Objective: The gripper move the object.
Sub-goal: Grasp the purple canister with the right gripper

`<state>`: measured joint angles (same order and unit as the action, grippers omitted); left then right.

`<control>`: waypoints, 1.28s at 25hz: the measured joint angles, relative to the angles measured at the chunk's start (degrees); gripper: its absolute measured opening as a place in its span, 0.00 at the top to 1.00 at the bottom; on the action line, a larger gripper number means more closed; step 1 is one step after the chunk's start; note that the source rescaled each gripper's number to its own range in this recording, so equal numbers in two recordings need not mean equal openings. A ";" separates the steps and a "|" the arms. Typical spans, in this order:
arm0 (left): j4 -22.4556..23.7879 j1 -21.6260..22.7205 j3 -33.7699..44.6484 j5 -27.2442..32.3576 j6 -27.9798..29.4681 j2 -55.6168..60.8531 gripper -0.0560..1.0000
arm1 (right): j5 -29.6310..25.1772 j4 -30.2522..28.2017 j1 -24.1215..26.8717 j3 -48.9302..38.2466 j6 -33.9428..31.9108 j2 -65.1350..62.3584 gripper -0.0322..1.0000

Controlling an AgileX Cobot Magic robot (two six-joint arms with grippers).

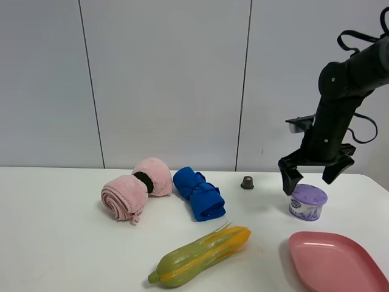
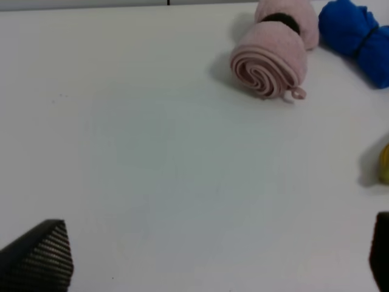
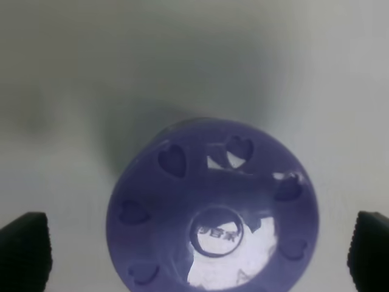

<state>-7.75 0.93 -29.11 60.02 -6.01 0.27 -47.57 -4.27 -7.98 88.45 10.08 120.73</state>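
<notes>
Next, my right gripper picks up the small round tub (image 1: 307,202) by its lilac lid (image 1: 309,194). Then my right gripper moves the tub across the table.
The object, a small round tub (image 1: 307,202) with a lilac lid and white-purple label, stands on the white table at the right. My right gripper (image 1: 315,174) hangs open just above it, fingers spread to either side. In the right wrist view the lid (image 3: 213,222) with heart-shaped dents lies between the two black fingertips (image 3: 23,249), not touched. My left gripper (image 2: 213,261) is open over bare table, only its fingertips (image 2: 39,258) showing in the left wrist view; it is out of the high view.
A pink rolled towel (image 1: 135,188), a blue rolled cloth (image 1: 199,193), a tiny brown capsule (image 1: 247,182), a green-yellow ear of corn (image 1: 200,256) and a pink plate (image 1: 336,261) lie on the table. The towel (image 2: 270,61) and blue cloth (image 2: 358,30) show in the left wrist view.
</notes>
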 joint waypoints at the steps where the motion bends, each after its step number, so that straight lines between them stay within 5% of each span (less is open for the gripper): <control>1: 0.00 0.00 0.00 0.00 0.00 0.00 0.00 | 0.00 0.00 0.00 0.00 0.00 0.38 0.00; 19: -0.02 0.00 0.00 0.00 0.00 0.00 0.00 | 4.33 -1.07 0.00 0.00 -1.34 3.77 0.00; 32: -0.02 0.00 0.00 0.00 0.00 0.00 0.00 | 3.02 -0.90 0.00 0.00 -6.58 3.77 0.18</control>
<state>-7.77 0.93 -29.11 60.02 -6.01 0.27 -44.55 -5.16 -7.98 88.45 3.50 124.49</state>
